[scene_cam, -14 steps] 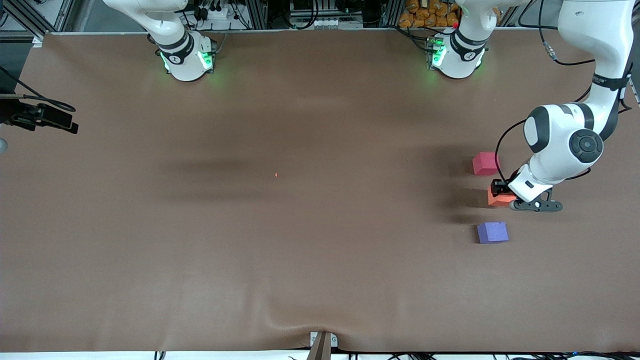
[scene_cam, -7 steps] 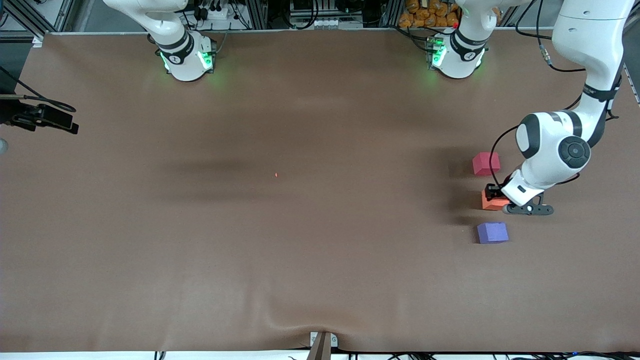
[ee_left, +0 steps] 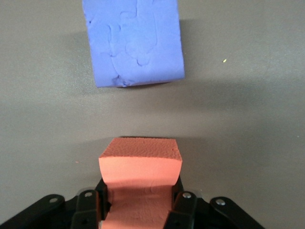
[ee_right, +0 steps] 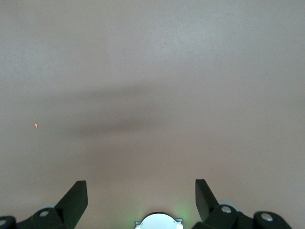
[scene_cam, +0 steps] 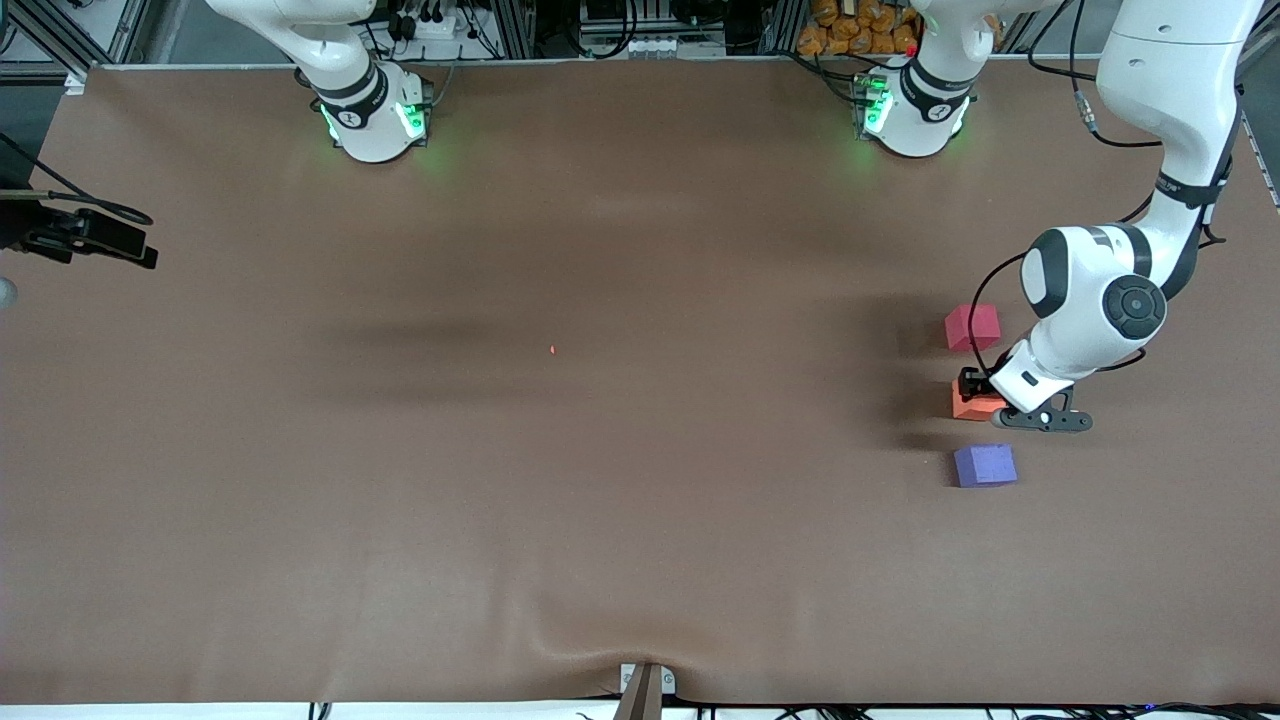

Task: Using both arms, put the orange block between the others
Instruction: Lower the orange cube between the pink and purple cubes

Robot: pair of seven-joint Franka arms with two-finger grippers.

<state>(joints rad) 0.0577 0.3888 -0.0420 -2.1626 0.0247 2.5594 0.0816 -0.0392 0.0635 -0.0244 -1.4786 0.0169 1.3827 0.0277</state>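
Note:
The orange block (scene_cam: 966, 404) (ee_left: 140, 164) sits low on the tabletop between the pink and purple cubes and would stand, so my left gripper releases it next.
My left gripper (scene_cam: 975, 392) is shut on the orange block (scene_cam: 966, 404), low over the brown table. The block sits in the gap between the pinkish-red cube (scene_cam: 972, 327) and the purple cube (scene_cam: 985, 465). It touches neither of them, and I cannot tell whether it rests on the table. In the left wrist view the orange block (ee_left: 140, 164) is pinched between the black fingers of the left gripper (ee_left: 140, 193). The purple cube (ee_left: 133, 43) lies just ahead of it. My right gripper (ee_right: 141, 193) hangs open over bare table, holding nothing.
A tiny orange speck (scene_cam: 552, 349) lies mid-table. My black right gripper juts in at the right arm's end of the table. A metal bracket (scene_cam: 645, 685) sits at the edge nearest the front camera, where the table cover wrinkles.
The left arm has carried the orange block a short way toward the right arm's end, bringing it more in line with the two cubes. The right gripper has stayed still.

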